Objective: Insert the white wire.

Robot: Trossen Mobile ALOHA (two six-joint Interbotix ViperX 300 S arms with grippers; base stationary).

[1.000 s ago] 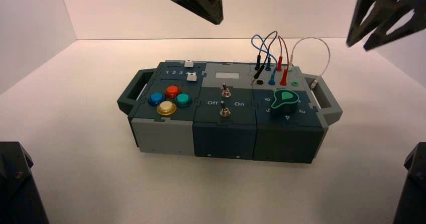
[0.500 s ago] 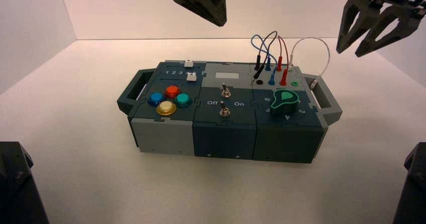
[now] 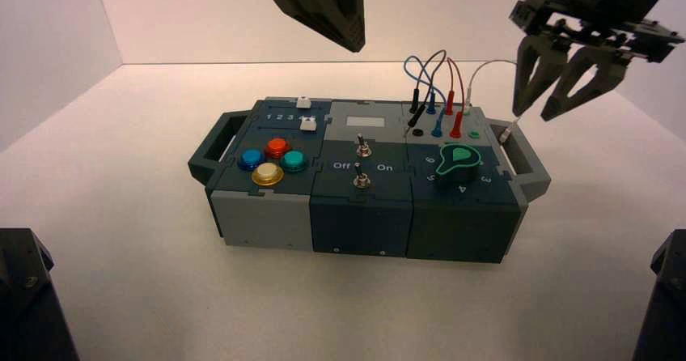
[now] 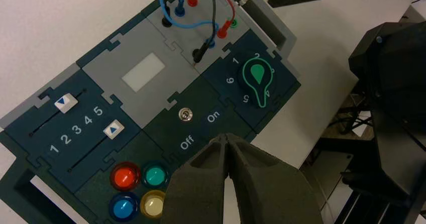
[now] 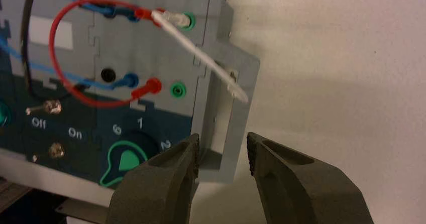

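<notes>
My right gripper picks up the white wire by its free plug's straight sleeve next, since the wire arches slack from its seated end.
The white wire (image 3: 485, 68) arches up from a green socket at the box's back right corner, and its free plug (image 3: 506, 134) hangs by the box's right handle (image 3: 530, 163). In the right wrist view the wire (image 5: 201, 53) runs from its seated plug (image 5: 173, 19) to the free end (image 5: 238, 93), with an empty green socket (image 5: 177, 89) beside a red plug. My right gripper (image 3: 534, 114) is open and empty just above the free plug; it also shows in the right wrist view (image 5: 222, 153). My left gripper (image 3: 348, 41) hangs high over the box's middle, shut and empty (image 4: 227, 138).
Blue, red and black jumper wires (image 3: 433, 86) crowd the sockets next to the white wire. A green knob (image 3: 457, 160), two toggle switches (image 3: 364, 146), coloured buttons (image 3: 275, 160) and two sliders (image 3: 306, 112) sit on the box's top. White walls stand behind and at both sides.
My right gripper has come down and to the left, from the upper right corner to just above the white wire's free end. My left gripper has hardly moved.
</notes>
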